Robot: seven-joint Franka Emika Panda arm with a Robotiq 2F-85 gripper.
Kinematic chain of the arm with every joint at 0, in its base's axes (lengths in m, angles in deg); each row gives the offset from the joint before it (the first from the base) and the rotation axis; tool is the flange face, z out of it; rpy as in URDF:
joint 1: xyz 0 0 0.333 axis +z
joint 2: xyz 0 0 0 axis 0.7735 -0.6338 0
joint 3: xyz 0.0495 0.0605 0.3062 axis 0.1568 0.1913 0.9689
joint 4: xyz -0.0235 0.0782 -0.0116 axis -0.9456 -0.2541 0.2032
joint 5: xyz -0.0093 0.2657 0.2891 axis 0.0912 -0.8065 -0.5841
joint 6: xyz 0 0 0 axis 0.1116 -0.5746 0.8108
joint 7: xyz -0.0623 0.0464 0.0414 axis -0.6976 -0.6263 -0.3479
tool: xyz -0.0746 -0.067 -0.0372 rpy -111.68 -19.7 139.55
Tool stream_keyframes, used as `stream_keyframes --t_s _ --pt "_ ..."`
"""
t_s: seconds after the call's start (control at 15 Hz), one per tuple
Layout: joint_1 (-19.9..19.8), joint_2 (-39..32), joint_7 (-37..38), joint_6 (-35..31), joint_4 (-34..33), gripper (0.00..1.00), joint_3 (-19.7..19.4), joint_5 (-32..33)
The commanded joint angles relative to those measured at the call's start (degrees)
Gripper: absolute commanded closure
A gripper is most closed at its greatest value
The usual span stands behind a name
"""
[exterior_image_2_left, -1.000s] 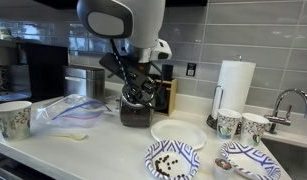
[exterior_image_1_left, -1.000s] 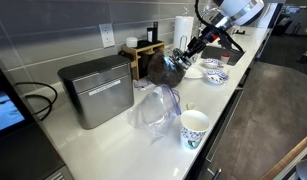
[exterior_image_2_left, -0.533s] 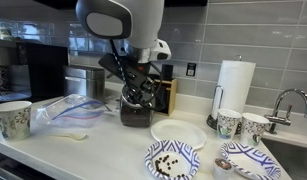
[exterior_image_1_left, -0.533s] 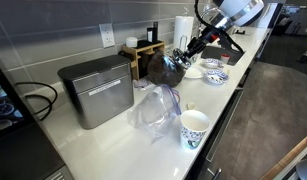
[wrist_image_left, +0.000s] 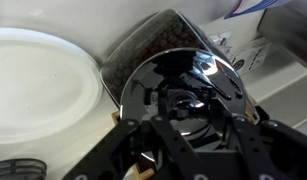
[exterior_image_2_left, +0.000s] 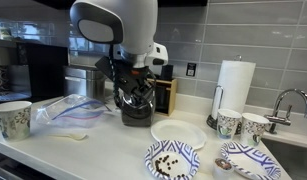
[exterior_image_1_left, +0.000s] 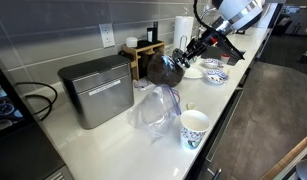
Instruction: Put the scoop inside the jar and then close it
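Note:
My gripper is ready to let go of the metal lid, because the lid's rim covers the jar's opening and meets the jar's glass side point(wrist_image_left: 143, 50) along the lid's edge.
A glass jar point(wrist_image_left: 141, 52) of dark coffee beans stands on the counter by the wall, seen in both exterior views point(exterior_image_1_left: 161, 70) point(exterior_image_2_left: 135, 112). Its shiny metal lid point(wrist_image_left: 198, 78) lies over the jar's mouth, slightly tilted. My gripper point(wrist_image_left: 189, 104) comes down from above, its black fingers point(wrist_image_left: 236, 122) shut on the knob in the lid's middle. In the exterior views the gripper point(exterior_image_1_left: 183, 56) point(exterior_image_2_left: 136, 92) sits right on top of the jar. The scoop lies on the counter.
A white plate point(exterior_image_2_left: 177, 132) and patterned bowls point(exterior_image_2_left: 170, 159) lie in front of the jar. A wooden box point(exterior_image_2_left: 167, 95), a paper towel roll point(exterior_image_2_left: 233, 86), a metal box point(exterior_image_1_left: 96, 88), a plastic bag point(exterior_image_1_left: 153, 106) and a paper cup point(exterior_image_1_left: 194, 128) stand around.
The arm has shifted slightly sideways and down with the lid, bringing it more squarely over the jar's mouth. The grip is unchanged.

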Motion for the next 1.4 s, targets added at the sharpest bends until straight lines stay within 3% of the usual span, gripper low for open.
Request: stream_keyframes --t_s 0.0,0.13,0.2,0.27,0.53,0.93,1.33 --pt "0.46 -1.00 0.33 -2.28 -0.18 0.79 0.47 -2.61" --pt "0.44 -1.12 0.52 -2.35 -0.29 0.76 0.46 -2.65" --pt "0.40 -1.19 0.68 -2.12 -0.35 0.29 0.43 -2.42" --pt "0.40 -1.23 0.79 -2.22 -0.35 0.27 0.43 -2.37" --pt "0.33 -1.66 1.24 -1.85 -0.49 0.01 0.35 -1.60" --pt "-0.29 -0.51 3.55 0.54 0.00 0.00 -0.27 1.71" --pt "-1.69 3.43 7.92 3.56 1.56 0.00 -1.73 11.26"
